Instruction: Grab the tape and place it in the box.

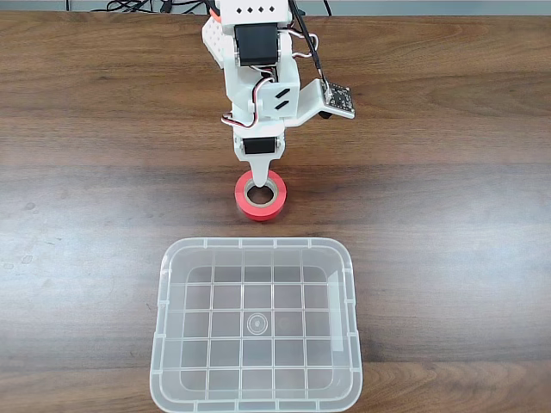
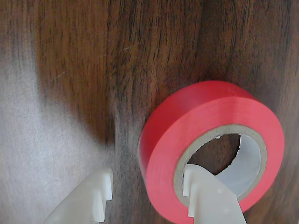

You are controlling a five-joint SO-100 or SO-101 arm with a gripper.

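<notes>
The tape needs to go in the box, so my gripper should next grab the red-orange tape's ring side (image 1: 260,212).
The red-orange tape (image 1: 269,209) lies flat on the wooden table just beyond the box's far rim. My gripper (image 1: 258,183) points down onto it, one white finger reaching into the pale core ring. In the wrist view the tape (image 2: 205,116) sits at the lower right. One finger (image 2: 208,200) is inside the core and the other finger (image 2: 91,200) is outside on the left, a small gap away from the roll. The gripper (image 2: 147,186) is open, straddling the roll's wall. The clear plastic box (image 1: 258,244) stands empty near the table's front edge.
The brown wooden table (image 1: 86,172) is bare to the left and right of the arm. A small circuit board (image 1: 338,96) with cables sticks out on the arm's right side. Black cables lie at the far table edge.
</notes>
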